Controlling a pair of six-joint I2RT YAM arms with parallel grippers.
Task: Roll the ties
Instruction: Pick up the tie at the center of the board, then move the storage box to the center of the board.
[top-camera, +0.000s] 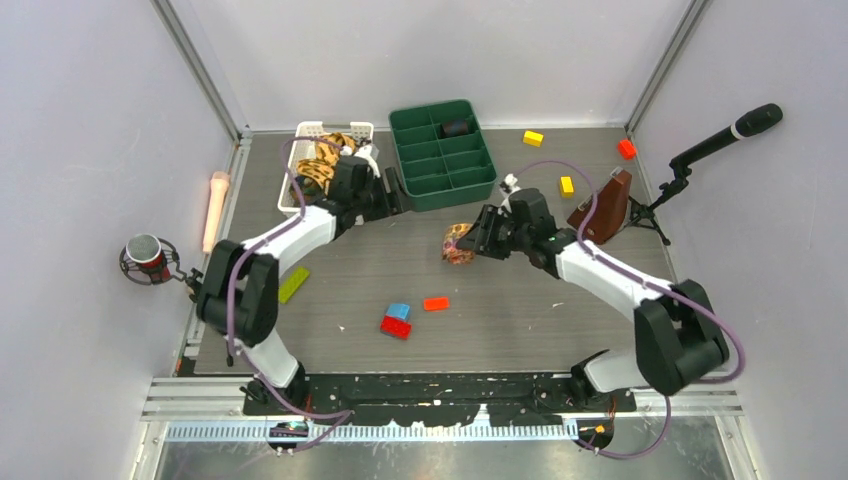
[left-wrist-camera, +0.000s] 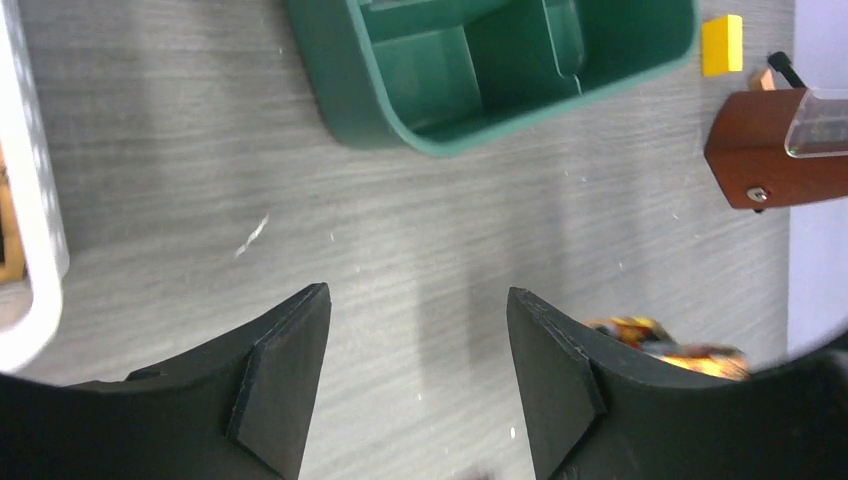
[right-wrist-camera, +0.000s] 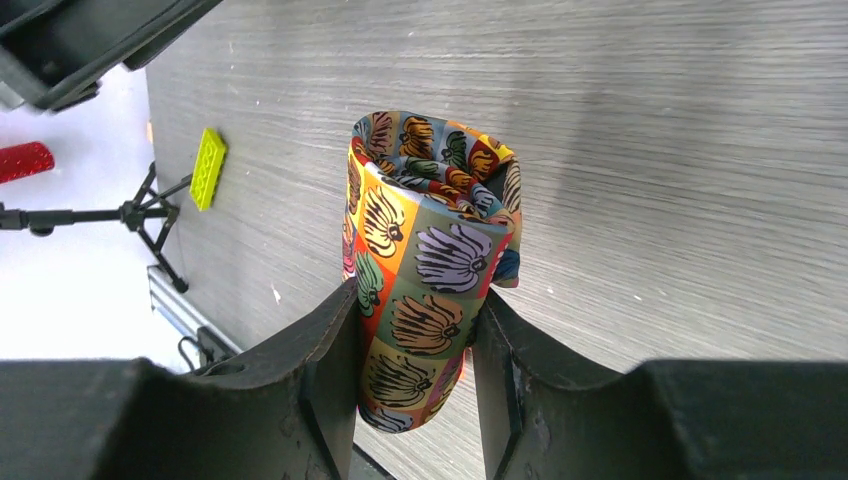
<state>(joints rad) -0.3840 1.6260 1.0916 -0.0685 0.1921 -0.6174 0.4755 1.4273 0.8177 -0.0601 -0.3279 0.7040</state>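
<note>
I should grab the green tray by its rim on the basket side with my left gripper. The tray's cells then stay open for the rolled tie (right-wrist-camera: 425, 270).
A rolled tie (right-wrist-camera: 425, 270) with a colourful flower-patch pattern sits between my right gripper's (right-wrist-camera: 415, 340) fingers, which are shut on it; in the top view the roll (top-camera: 458, 243) hangs just above the table centre. A corner of it shows in the left wrist view (left-wrist-camera: 665, 340). More ties (top-camera: 325, 160) with orange, tan and dark patterns lie heaped in the white basket (top-camera: 305, 130) at the back left. My left gripper (left-wrist-camera: 418, 380) is open and empty over bare table, between the basket and the green tray; in the top view it (top-camera: 385, 195) is by the basket.
A green compartment tray (top-camera: 442, 155) stands at the back centre, a dark roll in its far cell. A brown metronome (top-camera: 605, 208) is at the right. Small blocks lie around: red (top-camera: 395, 327), blue (top-camera: 399, 311), orange (top-camera: 436, 303), yellow (top-camera: 566, 185), green (top-camera: 294, 285).
</note>
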